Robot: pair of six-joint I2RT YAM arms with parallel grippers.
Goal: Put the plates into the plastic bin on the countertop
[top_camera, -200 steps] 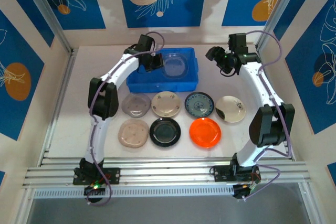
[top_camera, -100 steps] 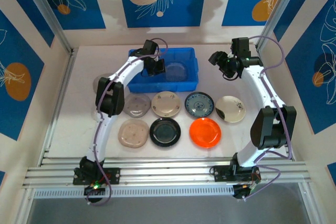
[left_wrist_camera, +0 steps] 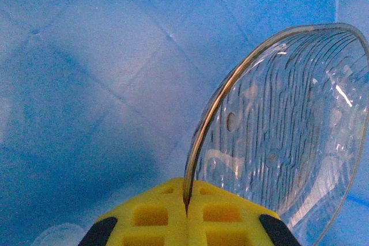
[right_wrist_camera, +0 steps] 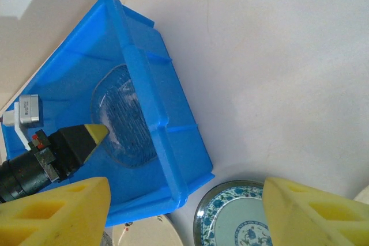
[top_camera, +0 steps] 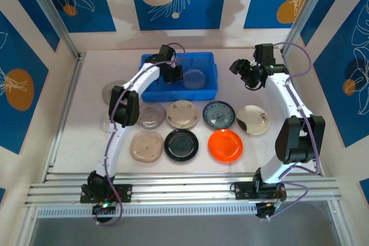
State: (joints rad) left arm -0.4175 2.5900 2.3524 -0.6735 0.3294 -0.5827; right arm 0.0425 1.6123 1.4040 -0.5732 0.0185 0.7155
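Observation:
The clear ribbed plate (top_camera: 195, 78) tilts over the bin's bottom between its sides and would end flat inside: my left gripper should release it.
My left gripper (top_camera: 176, 75) is shut on the rim of a clear ribbed plate (top_camera: 195, 78), holding it tilted inside the blue plastic bin (top_camera: 173, 94). In the left wrist view the plate (left_wrist_camera: 282, 125) rises from between my closed yellow fingers (left_wrist_camera: 155, 217) over the bin floor. My right gripper (top_camera: 239, 71) hangs open and holds nothing, to the right of the bin. Its wrist view looks down on the bin's corner (right_wrist_camera: 167, 125), the clear plate (right_wrist_camera: 127, 119) and a blue-patterned plate (right_wrist_camera: 242, 217). Several plates lie in two rows on the countertop (top_camera: 253, 93) in front of the bin.
The rows hold grey (top_camera: 150, 116), beige (top_camera: 182, 113), blue-patterned (top_camera: 218, 114), black-marked beige (top_camera: 253, 119), pinkish (top_camera: 147, 146), black (top_camera: 181, 144) and orange-red (top_camera: 225, 145) plates. Another clear plate (top_camera: 111, 90) lies left of my left arm. Aluminium rails edge the counter.
My left gripper has carried the clear plate rightward and down into the bin. The right gripper has shifted slightly right and stays open.

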